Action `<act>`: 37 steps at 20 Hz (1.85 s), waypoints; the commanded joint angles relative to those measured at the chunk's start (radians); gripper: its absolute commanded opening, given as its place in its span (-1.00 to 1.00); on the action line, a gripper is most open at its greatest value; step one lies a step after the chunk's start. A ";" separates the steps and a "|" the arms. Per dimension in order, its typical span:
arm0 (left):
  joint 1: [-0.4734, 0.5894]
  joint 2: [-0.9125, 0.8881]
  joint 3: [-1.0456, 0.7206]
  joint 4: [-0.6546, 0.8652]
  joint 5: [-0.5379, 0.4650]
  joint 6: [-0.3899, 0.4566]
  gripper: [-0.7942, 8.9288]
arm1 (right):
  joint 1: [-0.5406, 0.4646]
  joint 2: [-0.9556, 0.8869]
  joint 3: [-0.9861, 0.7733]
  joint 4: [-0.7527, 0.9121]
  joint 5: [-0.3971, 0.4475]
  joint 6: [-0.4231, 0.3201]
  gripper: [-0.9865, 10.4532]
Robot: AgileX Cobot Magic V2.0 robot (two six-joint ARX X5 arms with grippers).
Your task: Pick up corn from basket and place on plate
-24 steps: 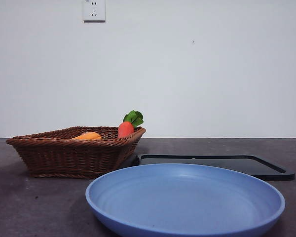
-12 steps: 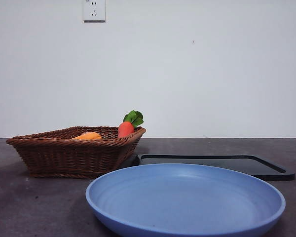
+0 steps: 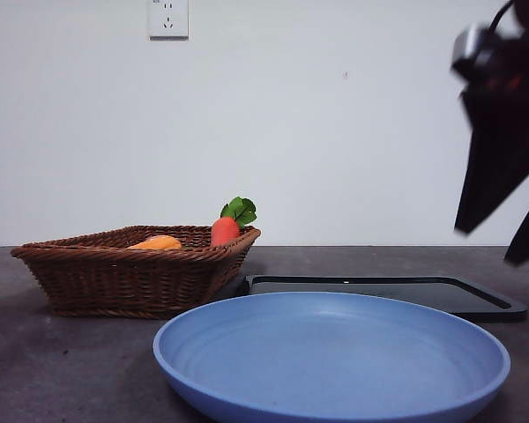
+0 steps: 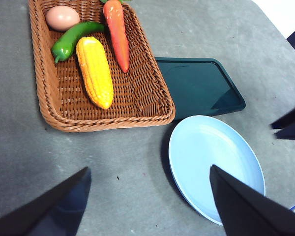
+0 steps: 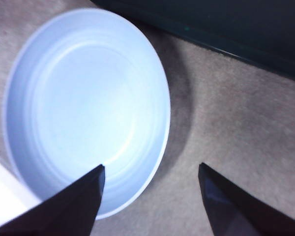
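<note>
The blue plate has to go on the black tray (image 3: 379,289) for the corn, so the robot's right gripper will next grab the plate by its rim (image 3: 498,352).
The corn (image 4: 94,72) lies lengthwise in the brown wicker basket (image 4: 108,123); from the front only its orange-yellow top (image 3: 159,242) shows above the basket (image 3: 115,278) rim. The blue plate (image 3: 335,352) is empty and sits near the front, beside the basket. My left gripper (image 4: 150,168) hovers high over the table between basket and plate (image 4: 211,162), open and holding nothing. My right gripper (image 3: 489,247) hangs at the upper right, open, above the plate's (image 5: 88,108) edge and the bare table next to it. Its own wrist view shows the right gripper (image 5: 151,167) empty.
A flat black tray (image 3: 379,291) lies behind the plate. The basket also holds a red carrot with green leaves (image 4: 118,32), a green pepper (image 4: 73,37) and a pinkish egg (image 4: 62,17). A wall with an outlet (image 3: 167,18) stands behind the table.
A dark arm has come into the front view from the upper right. Basket, corn, plate and tray have not moved.
</note>
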 commanded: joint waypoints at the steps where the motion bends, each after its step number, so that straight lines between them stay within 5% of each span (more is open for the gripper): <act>1: -0.002 0.005 0.017 0.009 0.004 0.003 -0.03 | 0.018 0.092 0.018 0.044 0.000 0.010 -0.30; 8: -0.002 0.005 0.017 0.008 0.004 0.001 -0.03 | 0.076 0.257 0.018 0.129 0.012 0.011 -0.35; 14: -0.002 0.005 0.017 0.008 0.004 0.001 -0.03 | 0.098 0.317 0.017 0.132 0.033 0.014 -0.80; 17: -0.002 0.009 0.017 0.012 0.004 0.001 -0.03 | 0.098 0.317 0.017 0.141 0.034 0.015 -0.82; 27: -0.040 0.310 0.104 0.109 -0.005 0.005 -0.04 | 0.082 0.088 0.018 0.004 0.026 0.032 -0.82; 37: -0.290 0.920 0.428 0.219 -0.386 0.040 -0.04 | 0.064 -0.280 0.018 -0.102 0.027 0.125 -0.82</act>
